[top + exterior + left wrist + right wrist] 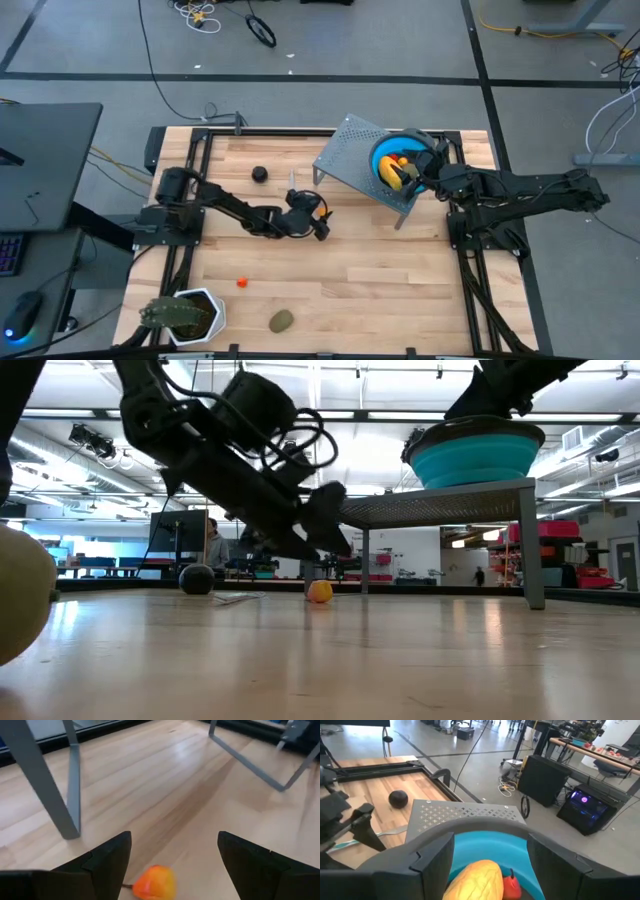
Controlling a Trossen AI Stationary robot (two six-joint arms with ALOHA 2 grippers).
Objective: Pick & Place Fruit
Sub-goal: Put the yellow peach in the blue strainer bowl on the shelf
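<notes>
The small orange fruit lies low, short of my left gripper's fingers, so closing now would miss. It is too early to close, and the left gripper lowers first from here.
A small orange fruit lies on the wooden table, low between the open fingers of my left gripper, which hangs just above it near the table's middle; I see no touch. My right gripper stands open over the blue bowl, which sits on a perforated metal stand at the far right. In the bowl lie a yellow fruit and a red piece. A dark round fruit, a tiny orange-red bit and an olive oval rest on the table.
A green spiky plant in a white pot stands at the near left corner. The stand's grey legs rise close beyond the left gripper. A thin pale stick lies by the dark fruit. Bare wood stretches across the table's near right.
</notes>
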